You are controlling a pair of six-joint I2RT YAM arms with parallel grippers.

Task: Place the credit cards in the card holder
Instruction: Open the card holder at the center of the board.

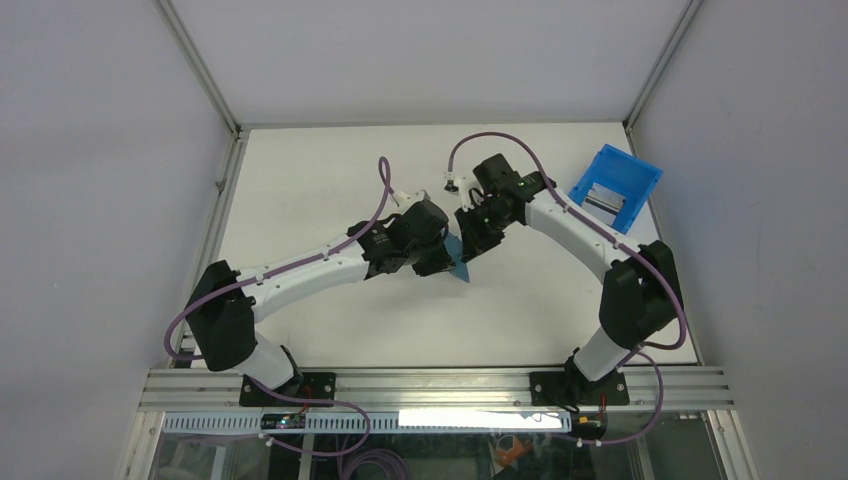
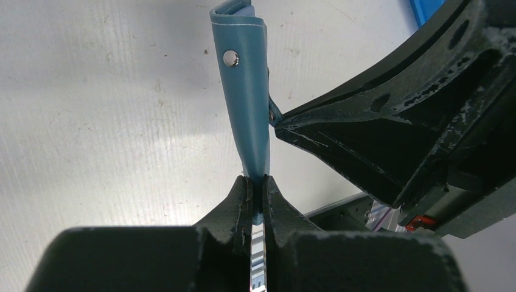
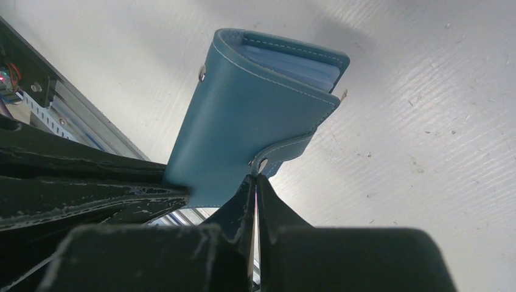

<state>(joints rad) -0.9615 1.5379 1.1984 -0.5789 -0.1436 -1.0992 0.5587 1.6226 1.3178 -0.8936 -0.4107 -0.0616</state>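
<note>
It's too early to open my left gripper, because it holds the card holder steady while my right gripper's closed fingers pinch the side snap tab, which they will pull away from the card holder next.
The teal-blue card holder hangs folded above the table's middle, between both arms. My left gripper is shut on its lower edge, holding it upright. My right gripper is shut too. Its tips meet at the little snap tab on the card holder's side, and they seem to pinch that tab. In the left wrist view the right gripper touches the wallet's right edge. Light grey credit cards with a dark stripe lie in the bright-blue bin at the back right.
The bright-blue plastic bin sits tilted near the table's back right corner. A white wall stands behind the table, with frame posts at both back corners. The aluminium rail with both arm bases runs along the near edge.
</note>
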